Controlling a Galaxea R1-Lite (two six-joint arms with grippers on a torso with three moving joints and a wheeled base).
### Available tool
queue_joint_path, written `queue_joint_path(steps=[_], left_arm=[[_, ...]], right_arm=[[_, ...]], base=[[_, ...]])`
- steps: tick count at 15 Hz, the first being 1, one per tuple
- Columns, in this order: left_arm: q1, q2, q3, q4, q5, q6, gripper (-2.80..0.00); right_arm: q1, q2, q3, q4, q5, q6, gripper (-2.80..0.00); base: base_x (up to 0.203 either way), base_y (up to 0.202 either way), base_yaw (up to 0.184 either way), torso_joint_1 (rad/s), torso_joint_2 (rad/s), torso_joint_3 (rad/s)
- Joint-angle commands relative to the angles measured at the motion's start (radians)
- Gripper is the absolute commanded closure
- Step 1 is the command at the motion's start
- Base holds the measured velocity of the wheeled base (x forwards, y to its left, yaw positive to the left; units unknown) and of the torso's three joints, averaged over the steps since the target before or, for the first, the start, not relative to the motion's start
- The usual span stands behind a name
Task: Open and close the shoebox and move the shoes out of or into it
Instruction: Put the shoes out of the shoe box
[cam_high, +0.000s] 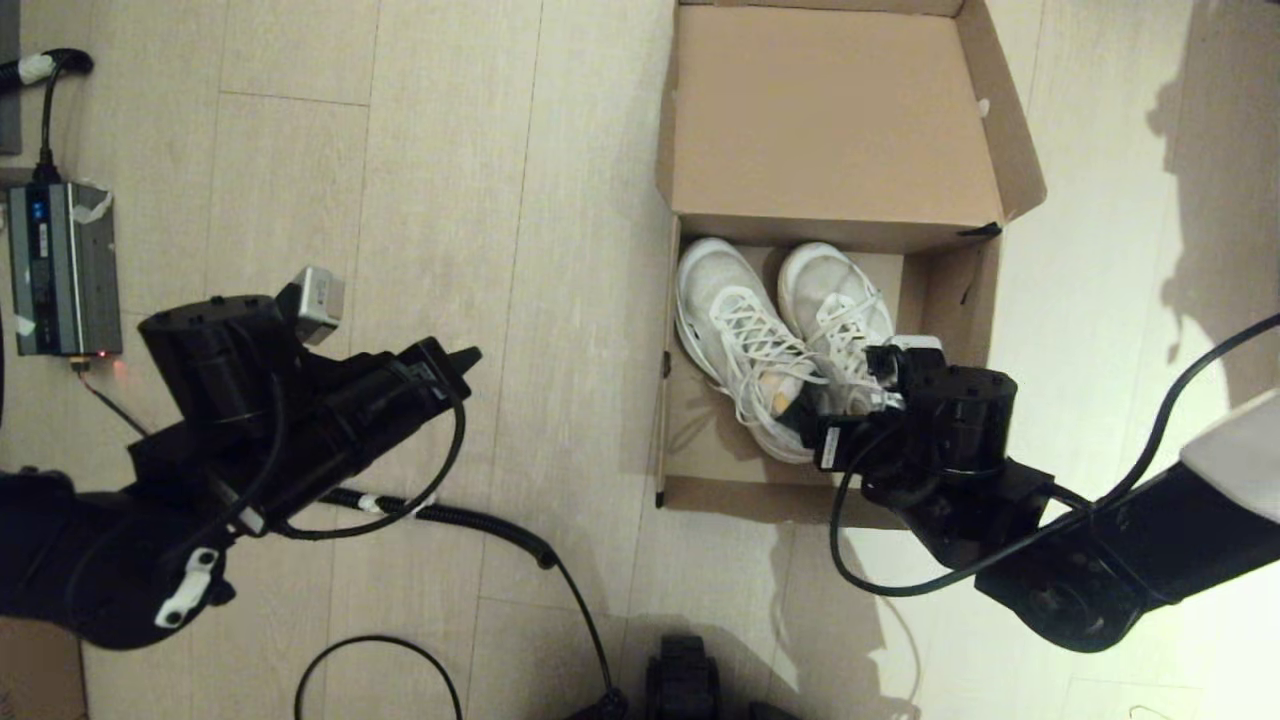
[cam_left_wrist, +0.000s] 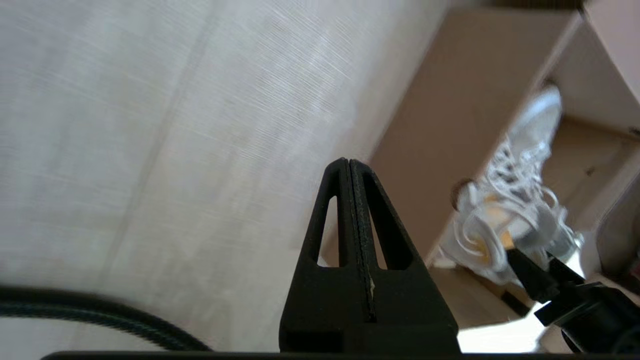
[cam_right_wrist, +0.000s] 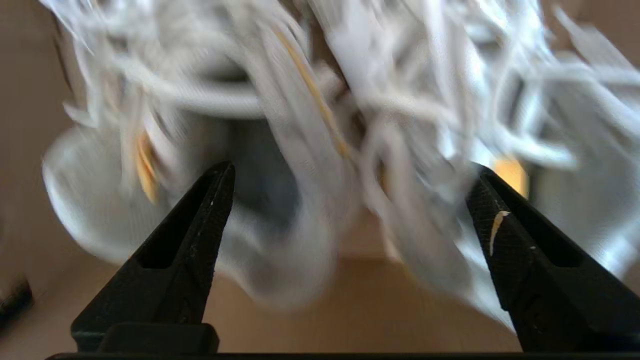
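My right gripper should move lower before it closes. It isn't time to close yet: its fingers are above the shoes' inner collars in the right wrist view and would miss them.
The brown cardboard shoebox (cam_high: 690, 470) stands on the floor with its hinged lid (cam_high: 830, 120) folded back and open. Both white sneakers (cam_high: 735, 325) lie side by side inside it, toes toward the lid, laces loose. My right gripper (cam_right_wrist: 350, 190) is open at the heel end of the shoes, its fingers (cam_right_wrist: 200, 225) spread on either side of the two shoes' adjoining inner sides; in the head view it sits at the heels (cam_high: 815, 405) inside the box. My left gripper (cam_left_wrist: 348, 162) is shut on nothing, held over bare floor well to the left of the box (cam_left_wrist: 450, 125).
A grey power unit (cam_high: 62, 268) with a cable lies at the far left of the floor. Black cables (cam_high: 470, 520) trail across the floor in front of me. The box's right wall (cam_high: 975, 290) stands close beside my right wrist.
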Motion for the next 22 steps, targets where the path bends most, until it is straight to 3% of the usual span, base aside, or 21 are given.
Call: queue_joint_path(steps=[1,4,9,10,17,22], left_arm=[[0.031,-0.025,0.011,-0.005,-0.002,-0.003,0.00],[0.071,-0.054,0.045,-0.005,-0.005,-0.004,0.00],[0.076,-0.082,0.076,-0.007,-0.004,-0.005,0.00],[0.076,-0.089,0.085,-0.007,-0.003,-0.007,0.00],[0.083,-0.145,0.133,-0.008,-0.002,-0.047,0.00],[0.083,-0.223,0.135,0.007,-0.001,-0.044,0.00]], right_arm=[[0.001,0.059,-0.026,-0.013,-0.004,-0.001,-2.80],[-0.002,0.110,-0.085,-0.014,-0.027,-0.003,-2.80],[-0.022,0.155,-0.148,-0.014,-0.031,-0.032,-2.80],[-0.027,0.155,-0.154,-0.014,-0.031,-0.034,0.00],[-0.041,0.128,-0.168,0.002,-0.029,-0.067,0.00],[-0.039,-0.084,-0.180,0.298,0.022,-0.073,0.00]], base=[[0.000,0.000,0.000,0.000,0.00,0.000],[0.000,0.000,0.000,0.000,0.00,0.000],[0.000,0.000,0.000,0.000,0.00,0.000],[0.000,0.000,0.000,0.000,0.00,0.000],[0.000,0.000,0.000,0.000,0.00,0.000],[0.000,0.000,0.000,0.000,0.00,0.000]])
